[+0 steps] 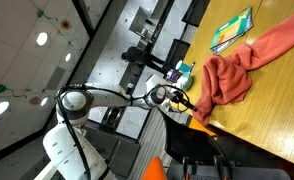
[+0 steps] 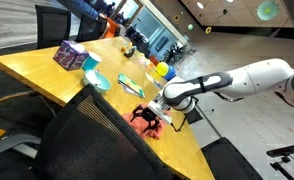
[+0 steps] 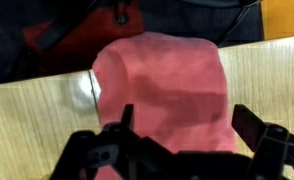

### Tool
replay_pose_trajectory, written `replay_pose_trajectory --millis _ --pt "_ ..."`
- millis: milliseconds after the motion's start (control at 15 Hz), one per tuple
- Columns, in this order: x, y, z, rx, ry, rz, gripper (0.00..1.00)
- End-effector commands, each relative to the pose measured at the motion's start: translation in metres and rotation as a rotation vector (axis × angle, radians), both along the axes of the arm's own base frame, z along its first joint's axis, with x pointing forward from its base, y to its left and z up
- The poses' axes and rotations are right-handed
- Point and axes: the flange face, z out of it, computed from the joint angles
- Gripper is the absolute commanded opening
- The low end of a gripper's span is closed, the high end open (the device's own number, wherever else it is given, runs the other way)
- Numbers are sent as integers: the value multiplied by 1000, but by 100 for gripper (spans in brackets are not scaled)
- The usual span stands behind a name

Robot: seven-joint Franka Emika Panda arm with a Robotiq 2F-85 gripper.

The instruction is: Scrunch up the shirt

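I need to lower my gripper before it closes on the rumpled shirt, since my fingers are above the shirt in the wrist view and would miss now.
The coral shirt [image 1: 237, 68] lies bunched on the wooden table [image 1: 277, 110], with one part stretching toward the far corner. In the wrist view the shirt [image 3: 167, 85] fills the middle, lying on the table and reaching its edge. My gripper [image 3: 187, 125] is open, its two dark fingers straddling the fabric just above it. In an exterior view the gripper [image 1: 185, 99] is at the shirt's end by the table edge. In an exterior view the gripper [image 2: 152, 113] hangs over a small red patch of shirt [image 2: 149, 126] partway along the table.
A green-yellow book [image 1: 232, 30] lies beyond the shirt. A purple box [image 2: 69, 55], teal items [image 2: 95, 80] and a yellow object [image 2: 163, 70] stand further along the table. Black chairs [image 2: 87, 140] crowd the table edge. A red and black object [image 3: 82, 30] sits below the edge.
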Motion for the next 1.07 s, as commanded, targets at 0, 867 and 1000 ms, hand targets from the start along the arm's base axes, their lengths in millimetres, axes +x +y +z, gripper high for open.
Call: replay_pose_trajectory --millis 0,867,1000 --pt "12 11 -13 36 5 46 100" --pt "23 7 -48 -9 18 76 27" --pt "23 4 -44 -17 16 68 12"
